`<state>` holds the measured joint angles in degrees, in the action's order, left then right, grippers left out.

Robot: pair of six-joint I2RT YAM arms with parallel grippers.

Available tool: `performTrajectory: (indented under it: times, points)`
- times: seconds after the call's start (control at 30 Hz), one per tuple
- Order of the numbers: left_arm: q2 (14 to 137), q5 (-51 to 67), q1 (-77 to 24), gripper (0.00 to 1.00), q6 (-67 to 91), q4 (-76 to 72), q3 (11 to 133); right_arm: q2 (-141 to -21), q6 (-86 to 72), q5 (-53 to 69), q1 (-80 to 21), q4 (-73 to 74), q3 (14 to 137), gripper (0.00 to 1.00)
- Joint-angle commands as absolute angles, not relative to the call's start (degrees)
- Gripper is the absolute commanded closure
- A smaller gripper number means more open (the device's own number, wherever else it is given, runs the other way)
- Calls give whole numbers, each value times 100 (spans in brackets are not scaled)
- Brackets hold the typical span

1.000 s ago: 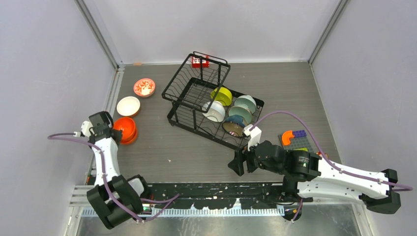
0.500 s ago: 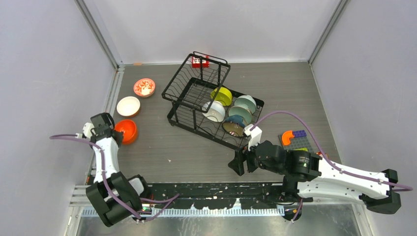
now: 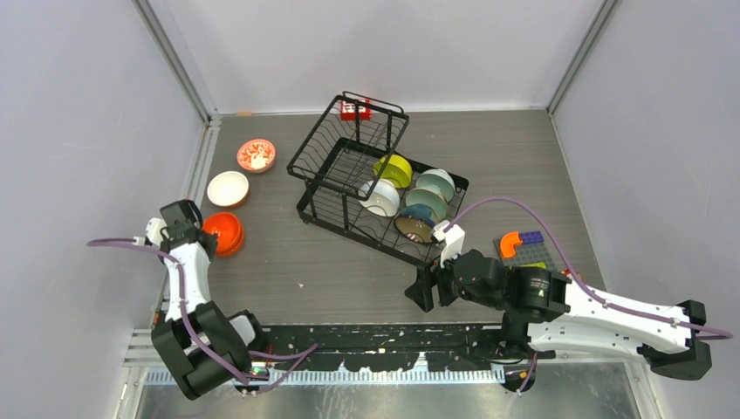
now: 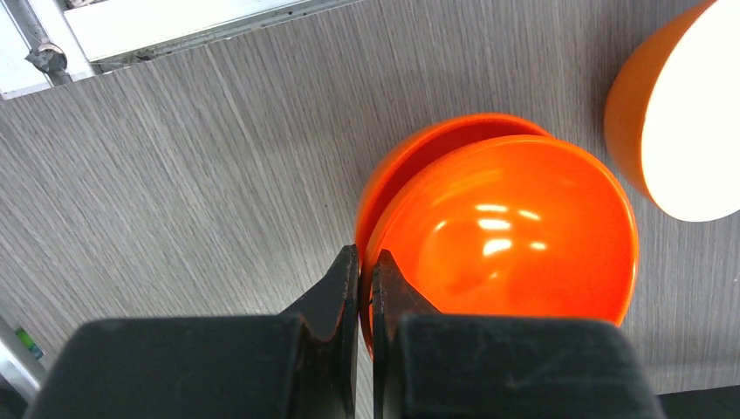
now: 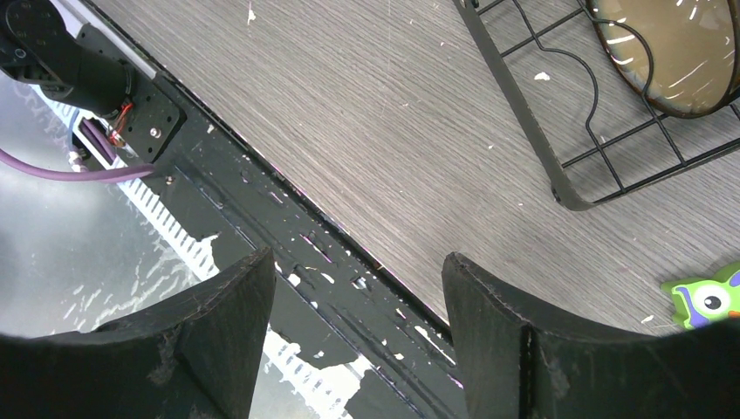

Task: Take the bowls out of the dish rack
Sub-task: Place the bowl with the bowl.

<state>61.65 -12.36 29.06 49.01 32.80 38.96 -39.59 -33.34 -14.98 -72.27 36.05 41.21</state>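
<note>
The left gripper should open now, because the glossy orange bowl (image 3: 223, 233) sits inside the second orange bowl and would stay nested there.
My left gripper (image 4: 365, 262) is shut on the near rim of a glossy orange bowl (image 4: 506, 236), which rests nested in a second orange bowl (image 4: 410, 153). From above this orange bowl (image 3: 223, 233) lies at the table's left, by my left gripper (image 3: 201, 229). A white bowl (image 3: 228, 188) and a red-patterned bowl (image 3: 256, 155) sit behind it. The black dish rack (image 3: 307, 212) holds a lime bowl (image 3: 394, 170), a white bowl (image 3: 380, 197), mint bowls (image 3: 436, 183) and a dark bowl (image 3: 414, 229). My right gripper (image 3: 425, 290) stands open and empty by the rack's near corner.
The right wrist view shows the rack's corner (image 5: 567, 188), the dark bowl's tan inside (image 5: 668, 52), a green toy block with an eye (image 5: 711, 297) and the black base rail (image 5: 288, 236) under my right gripper (image 5: 358, 271). Toy blocks (image 3: 522, 247) lie right of the rack.
My left gripper has moved slightly down and lowered the orange bowl onto the other orange one. The right arm has not moved.
</note>
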Motion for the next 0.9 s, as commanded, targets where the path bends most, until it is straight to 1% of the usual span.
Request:
performTrajectory:
  times: [0.0,0.17,0.2,0.27,0.33,0.77,0.87]
  points:
    - [6220,-1389,2964,100,4844,2962,3984,-3886,-3384,-1657,-7247,3506,4083,26]
    - [6284,-1359,2968,99,4816,2936,3978,-3884,-3384,-1668,-7253,3495,4083,26]
    - [6301,-1335,2966,97,4816,2926,3973,-3892,-3384,-1662,-7259,3493,4083,26]
    - [6335,-1307,2963,90,4816,2921,3973,-3902,-3384,-1661,-7254,3495,4082,26]
    - [6346,-1278,2968,85,4808,2916,3973,-3902,-3384,-1669,-7254,3498,4080,26]
    - [6141,-1223,2965,74,4772,3048,3994,-3858,-3401,-1692,-7252,3534,4052,26]
    - [6014,-1285,2965,67,4702,3251,4069,-3882,-3393,-1672,-7253,3518,4053,26]
